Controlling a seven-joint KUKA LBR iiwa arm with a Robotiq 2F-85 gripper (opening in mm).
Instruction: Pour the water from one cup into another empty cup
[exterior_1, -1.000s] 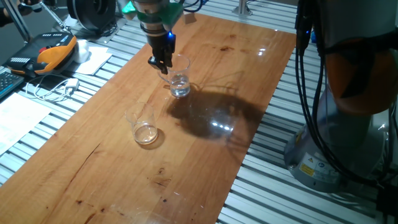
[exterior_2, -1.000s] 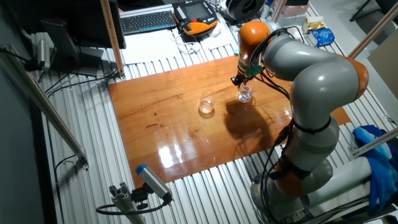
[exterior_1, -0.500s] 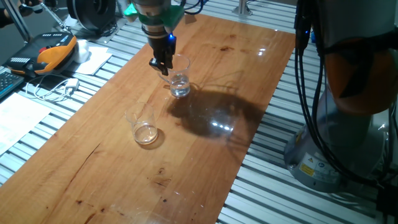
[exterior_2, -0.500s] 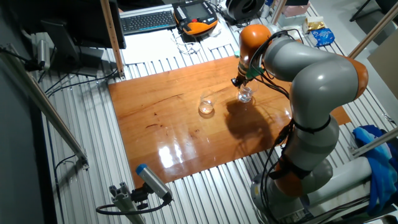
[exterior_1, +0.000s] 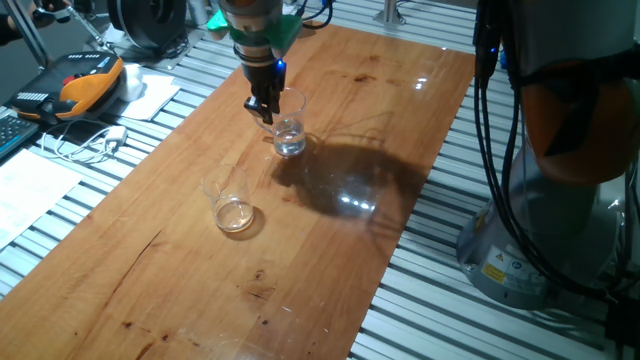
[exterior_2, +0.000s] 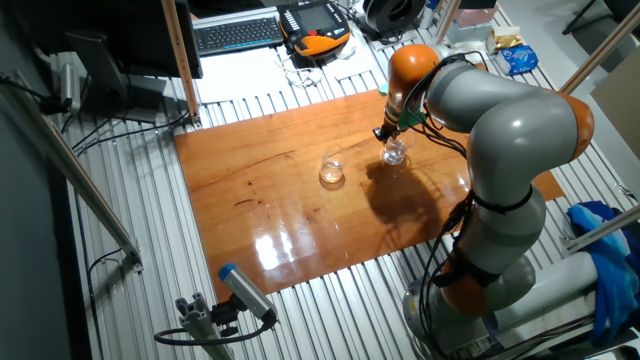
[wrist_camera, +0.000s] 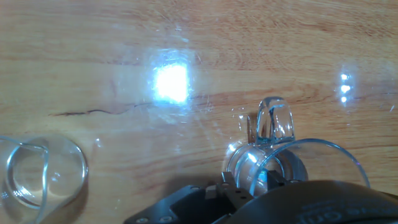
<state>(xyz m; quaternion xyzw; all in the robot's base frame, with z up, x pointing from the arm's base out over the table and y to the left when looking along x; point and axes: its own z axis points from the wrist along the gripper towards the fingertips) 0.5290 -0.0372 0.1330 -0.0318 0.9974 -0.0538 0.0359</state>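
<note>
My gripper takes hold of the glass mug by its rim (exterior_1: 270, 100) next, to pour the mug's water into the empty tumbler (exterior_1: 230, 200).
The clear glass mug (exterior_1: 289, 128) stands upright on the wooden table (exterior_1: 330, 240) with a little water (exterior_1: 290, 142) in its bottom. My gripper (exterior_1: 264, 106) hangs over the mug's left rim with its dark fingers slightly apart, and the mug is still on the table. The hand view shows the mug (wrist_camera: 298, 163) right below the hand, its loop handle (wrist_camera: 274, 122) pointing away. The handleless tumbler (exterior_1: 232, 203) stands empty a short way nearer the front left; it also shows in the hand view (wrist_camera: 40, 177) at the lower left. From the other side, the mug (exterior_2: 396, 152) and tumbler (exterior_2: 332, 172) stand side by side.
An orange-and-black pendant (exterior_1: 88, 82), white cables (exterior_1: 85, 140) and papers (exterior_1: 30, 195) lie left of the table on the slatted bench. The robot's base (exterior_1: 560, 180) with black cables stands to the right. A keyboard (exterior_2: 238, 34) lies behind the table.
My gripper has shifted slightly right, closer over the mug's rim. The mug and the tumbler have not moved.
</note>
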